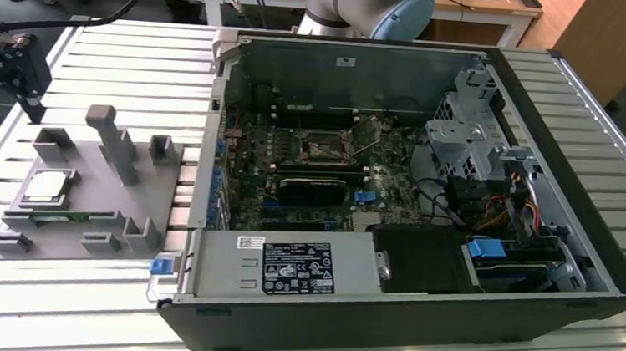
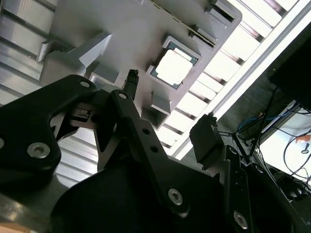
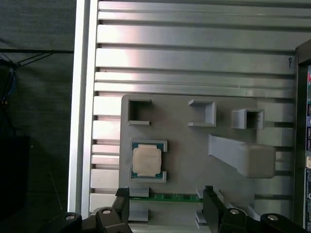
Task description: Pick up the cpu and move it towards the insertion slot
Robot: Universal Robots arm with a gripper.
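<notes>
I should next grab the cpu by its open side edges, between the tray's raised brackets that wrap around its corners. Then I can move it towards the insertion slot.
The cpu (image 1: 50, 187) lies flat in a square recess of the grey tray (image 1: 120, 202), at the exterior view's left. It also shows as a silver square with a pale rim in the first wrist view (image 3: 146, 161) and in the second wrist view (image 2: 175, 67). My gripper (image 3: 165, 201) hangs above the tray's edge, open and holding nothing, its two black fingers (image 3: 122, 200) set wide apart. In the second wrist view the gripper (image 2: 169, 109) stays clear of the chip. The insertion slot (image 1: 324, 149) sits on the motherboard inside the open computer case (image 1: 541, 118).
A thin green circuit strip (image 3: 175, 197) lies in the tray beside the cpu. A tall grey post (image 1: 109, 138) and several small pockets rise from the tray. A long black card (image 1: 314, 188) lies below the slot.
</notes>
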